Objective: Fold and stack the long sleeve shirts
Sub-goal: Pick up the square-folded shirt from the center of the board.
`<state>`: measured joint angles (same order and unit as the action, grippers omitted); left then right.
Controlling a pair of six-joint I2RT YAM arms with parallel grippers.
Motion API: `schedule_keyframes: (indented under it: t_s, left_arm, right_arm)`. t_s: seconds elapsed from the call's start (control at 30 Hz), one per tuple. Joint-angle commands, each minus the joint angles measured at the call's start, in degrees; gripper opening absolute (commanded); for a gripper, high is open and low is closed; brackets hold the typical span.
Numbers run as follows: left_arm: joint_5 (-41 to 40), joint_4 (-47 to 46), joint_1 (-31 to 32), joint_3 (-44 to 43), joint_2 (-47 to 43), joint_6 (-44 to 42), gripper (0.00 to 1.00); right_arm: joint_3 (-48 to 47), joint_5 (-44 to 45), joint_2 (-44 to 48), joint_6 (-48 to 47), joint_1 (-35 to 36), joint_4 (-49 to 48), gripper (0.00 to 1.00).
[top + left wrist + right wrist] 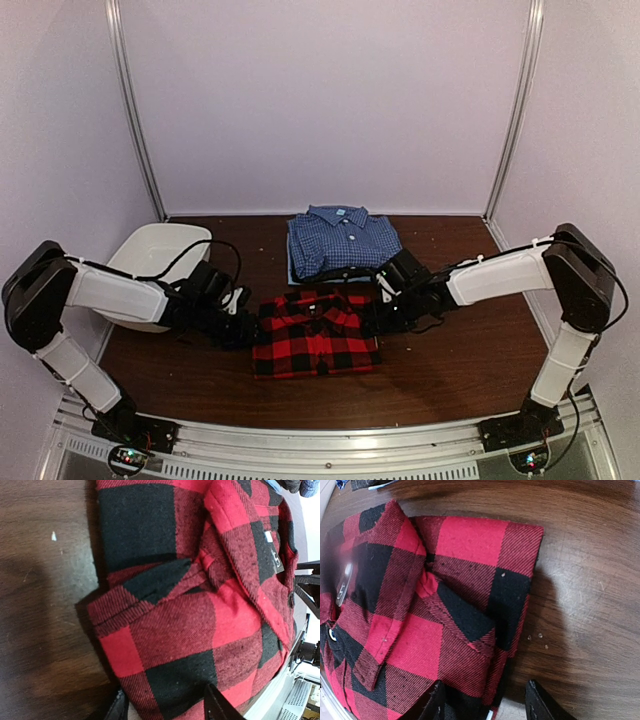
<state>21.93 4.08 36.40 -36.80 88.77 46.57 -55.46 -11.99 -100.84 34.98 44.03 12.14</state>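
The plaid shirt's side fold is between the left gripper's fingers, so closing now would catch the plaid shirt point(315, 338). The left gripper should close on the plaid shirt.
The red-and-black plaid shirt point(315, 338) lies folded at the table's middle, collar toward the back. Behind it rests the folded blue-and-white check shirt point(342, 240). My left gripper point(243, 328) is low at the plaid shirt's left edge. In the left wrist view its jaws point(167, 707) stand apart, with the shirt's side fold point(165, 645) running between them. My right gripper point(383, 312) is at the shirt's right edge. In the right wrist view it point(487, 705) is open: one finger is over the plaid cloth point(445, 630), the other over bare wood.
A white plastic tub point(150, 250) sits at the back left, just behind my left arm. The brown wooden table point(460, 360) ends at a metal rail in front. Pale walls close in the back and both sides.
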Motion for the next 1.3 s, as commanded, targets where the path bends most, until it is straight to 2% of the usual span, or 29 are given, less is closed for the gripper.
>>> schedule_keyframes:
  t_s: [0.0, 0.23, 0.4, 0.47, 0.6, 0.63, 1.07, 1.27]
  left_arm:
    - [0.30, -0.32, 0.75, -0.33, 2.31, 0.93, 0.50]
    - [1.90, -2.88, 1.54, -1.48, 3.45, 2.15, 0.31]
    - [2.14, -3.38, 1.83, -3.02, 3.43, 2.36, 0.09]
    - [1.84, -3.38, 1.90, -3.33, 3.01, 2.34, 0.00]
    - [1.51, -3.42, 2.08, -3.63, 0.53, 1.75, 0.00]
    - [1.52, -3.38, 2.17, -3.70, -0.39, 1.43, 0.00]
    - [3.93, 0.13, 2.44, -4.60, -13.89, -4.77, 0.00]
    - [5.89, 0.75, 2.44, -8.56, -17.70, -5.77, 0.00]
  right_arm:
    - [0.28, -0.69, -1.38, 0.60, 0.99, -1.34, 0.54]
    - [-0.72, -2.26, -3.46, 1.46, 2.39, -2.88, 0.48]
    - [-2.50, -2.34, -3.95, 1.10, 2.73, -2.71, 0.35]
    - [-3.19, -1.98, -3.81, 0.71, 2.72, -2.17, 0.26]
    - [-4.50, -1.23, -2.28, -0.09, 2.66, -0.46, 0.01]
    - [-4.81, -0.89, -1.75, -0.28, 2.82, 0.03, 0.00]
    - [-9.98, -2.20, 6.53, -3.72, 3.93, 6.69, 0.00]
    - [-15.63, 2.72, 10.20, -6.10, 3.88, 12.52, 0.00]
